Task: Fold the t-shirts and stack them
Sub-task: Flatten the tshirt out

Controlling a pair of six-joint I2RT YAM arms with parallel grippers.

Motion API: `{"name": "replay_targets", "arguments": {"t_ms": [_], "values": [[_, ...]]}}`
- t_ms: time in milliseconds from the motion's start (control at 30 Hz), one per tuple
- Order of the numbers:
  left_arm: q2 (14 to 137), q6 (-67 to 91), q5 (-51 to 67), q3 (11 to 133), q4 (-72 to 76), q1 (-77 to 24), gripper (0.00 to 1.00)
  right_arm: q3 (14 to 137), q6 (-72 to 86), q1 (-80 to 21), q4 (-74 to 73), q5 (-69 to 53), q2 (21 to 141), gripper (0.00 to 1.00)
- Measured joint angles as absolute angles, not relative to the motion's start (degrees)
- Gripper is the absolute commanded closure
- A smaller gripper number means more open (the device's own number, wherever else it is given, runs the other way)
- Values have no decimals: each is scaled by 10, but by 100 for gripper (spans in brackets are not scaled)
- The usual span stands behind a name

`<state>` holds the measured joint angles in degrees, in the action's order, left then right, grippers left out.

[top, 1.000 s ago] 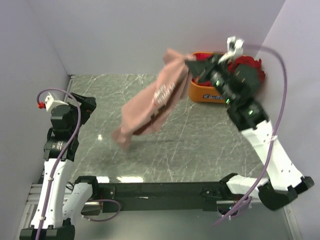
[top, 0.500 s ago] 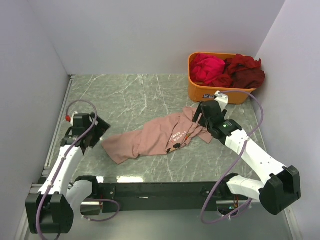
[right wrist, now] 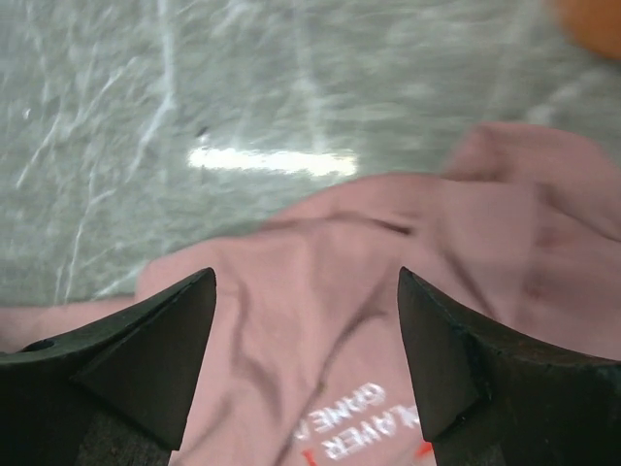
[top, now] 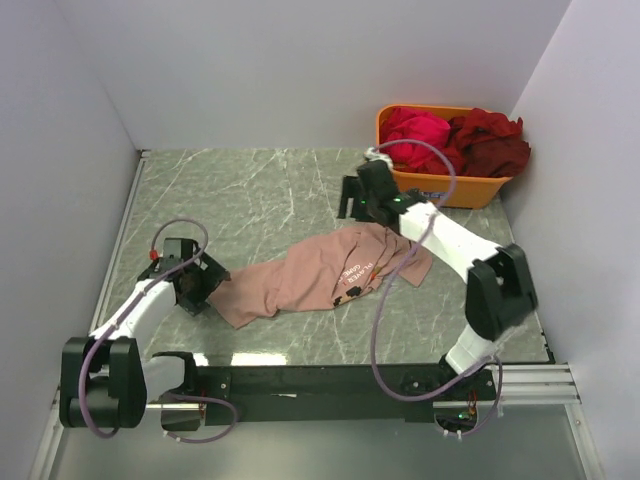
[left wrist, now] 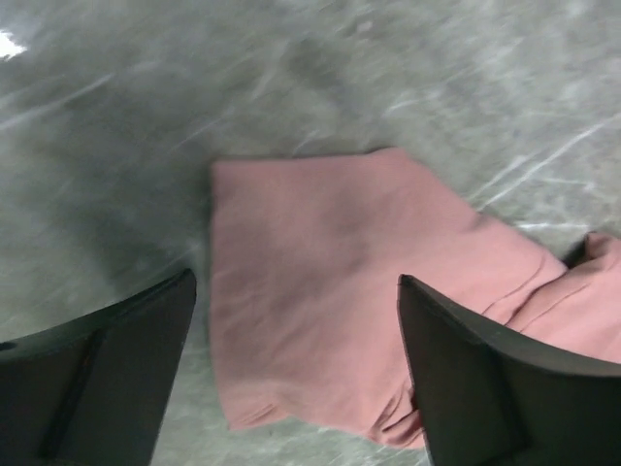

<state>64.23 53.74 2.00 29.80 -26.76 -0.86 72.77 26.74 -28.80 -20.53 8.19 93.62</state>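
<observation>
The left gripper grabs the flat corner at the t-shirt's outer end point(top: 223, 292) next, to stretch the salmon-pink t-shirt point(top: 310, 278) open for folding.
A dusty salmon-pink t-shirt point(top: 310, 278) with white chest lettering point(right wrist: 351, 427) lies crumpled across the middle of the table. My left gripper point(top: 203, 285) stands open at the shirt's left end; in the left wrist view its fingers point(left wrist: 107, 379) straddle a flat corner of pink cloth point(left wrist: 330, 291) without touching it. My right gripper point(top: 352, 200) is open over the shirt's far right part, and the cloth point(right wrist: 320, 320) lies below between its spread fingers point(right wrist: 456, 359). A magenta t-shirt point(top: 414, 133) and a dark red t-shirt point(top: 490, 140) are heaped in the tub.
The orange plastic tub point(top: 440, 188) stands at the back right corner against the walls; its edge shows in the right wrist view point(right wrist: 592, 17). Grey marble tabletop point(top: 250, 190) surrounds the shirt. White walls close the left, back and right sides.
The right gripper held the pink shirt up in the air, then let it go onto the table and drew back toward the far side. The left arm swung down to the shirt's left end.
</observation>
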Motion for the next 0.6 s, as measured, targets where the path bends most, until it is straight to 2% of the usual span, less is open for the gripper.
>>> {"name": "replay_targets", "arguments": {"t_ms": [67, 200, 233, 267, 300, 467, 600], "values": [[662, 540, 21, 302, -253, -15, 19, 768, 261, -312, -208, 70, 985, 20], [711, 546, 25, 317, -216, -36, 51, 841, 258, -370, -208, 52, 1079, 21], [725, 546, 27, 321, -206, -41, 72, 861, 258, -384, -213, 50, 1102, 21], [738, 549, 31, 324, -196, -44, 88, 877, 258, -394, -215, 48, 1122, 22], [750, 547, 30, 325, -187, -48, 99, 899, 258, -407, -218, 51, 1147, 22], [768, 545, 35, 331, -166, -58, 99, 1004, 257, -444, -260, 81, 1253, 25], [761, 544, 22, 331, -172, -61, 99, 1023, 261, -453, -293, 116, 1284, 29]]}}
